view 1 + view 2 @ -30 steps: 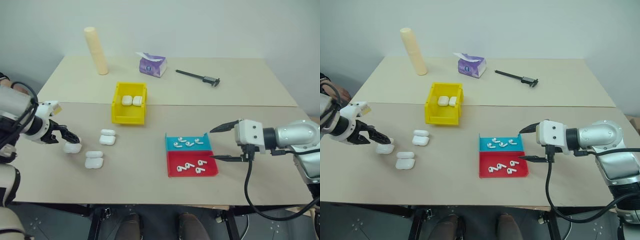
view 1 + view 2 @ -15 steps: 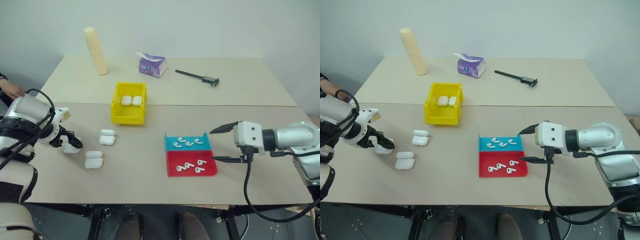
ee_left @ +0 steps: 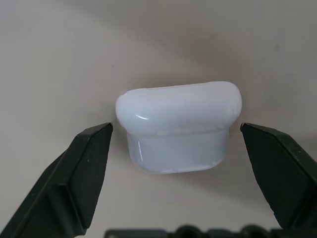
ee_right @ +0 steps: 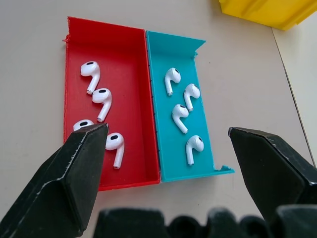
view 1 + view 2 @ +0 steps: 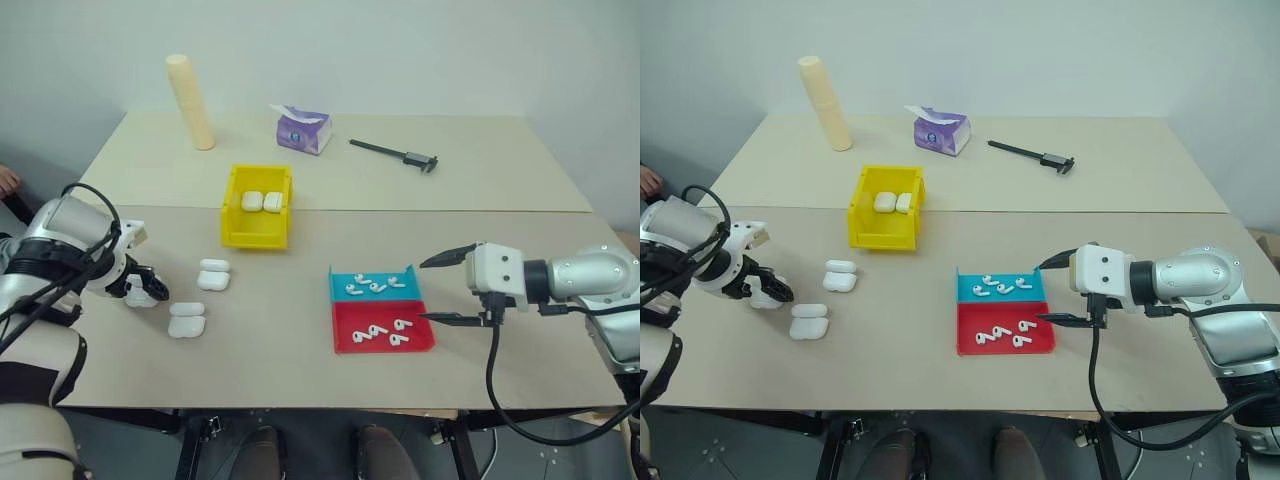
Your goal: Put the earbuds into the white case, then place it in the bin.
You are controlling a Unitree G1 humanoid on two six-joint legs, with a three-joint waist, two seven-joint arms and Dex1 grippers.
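Observation:
The fingers of my left gripper reach beside both ends of the white case near the tabletop, so it is time to close, which would catch the case.
A white case (image 3: 178, 126) lies on the table at the left, between the two fingers of my left gripper (image 5: 143, 289). That gripper points down, stands open and has a gap to the case on each side. Two more white cases (image 5: 213, 274) (image 5: 187, 319) lie just to the right of it. The yellow bin (image 5: 232, 215) behind them holds two cases. The earbuds (image 4: 99, 94) lie in a red tray (image 5: 345, 340) and a teal tray (image 5: 340, 283). My right gripper (image 5: 424, 290) hovers open just right of those trays, holding nothing.
At the back of the table stand a beige cylinder (image 5: 192, 102), a purple tissue pack (image 5: 303, 130) and a black caliper (image 5: 395, 153). A person's hand (image 5: 5, 180) shows at the left edge.
My left gripper has sunk and turned downward so that its fingers now straddle the leftmost case. The person's hand at the left edge has drawn back. The right arm has stayed still.

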